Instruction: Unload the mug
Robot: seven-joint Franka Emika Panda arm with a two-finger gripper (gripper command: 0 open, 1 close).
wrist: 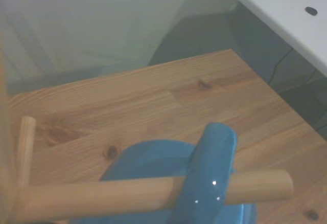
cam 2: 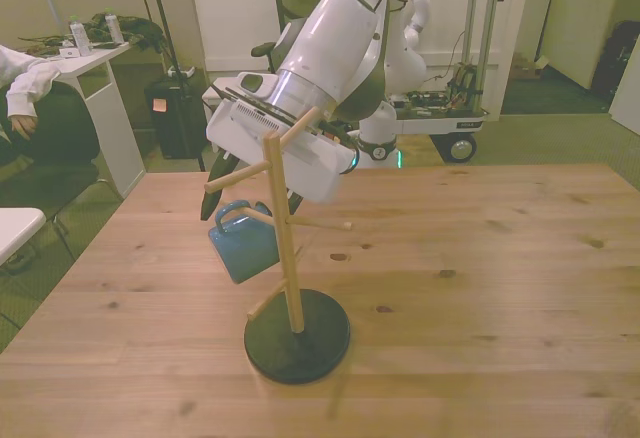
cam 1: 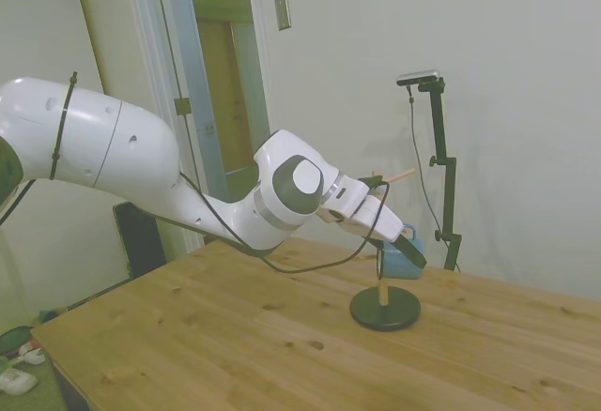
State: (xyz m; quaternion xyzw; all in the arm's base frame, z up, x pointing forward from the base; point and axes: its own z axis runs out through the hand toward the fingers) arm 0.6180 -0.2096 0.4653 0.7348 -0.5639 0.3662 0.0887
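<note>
My fingers reach down alongside the mug's body point(cam 1: 392, 259), level with its lower part point(cam 1: 404, 273), so it is now time for my gripper to close on the mug.
The light-blue mug point(cam 2: 245, 250) hangs by its loop handle on a middle peg of the wooden peg stand point(cam 2: 284, 238), tilted, above the table. In the side view the mug point(cam 1: 402, 263) shows in front of the stand's post. My gripper point(cam 2: 250, 206) reaches down at a slant and is open, with one dark finger point(cam 2: 213, 203) left of the handle and the other behind the post. From the side the gripper point(cam 1: 411, 248) sits right over the mug. The wrist view shows the blue handle point(wrist: 212, 168) close up with the peg point(wrist: 102, 193) running through it.
The stand's round black base point(cam 2: 297, 340) rests near the table's front edge. Its upper pegs point(cam 2: 235, 178) stick out just under my wrist. A person's sleeve point(cam 2: 25, 83) lies on a white desk point(cam 2: 95, 63) at the front view's left, off the table.
</note>
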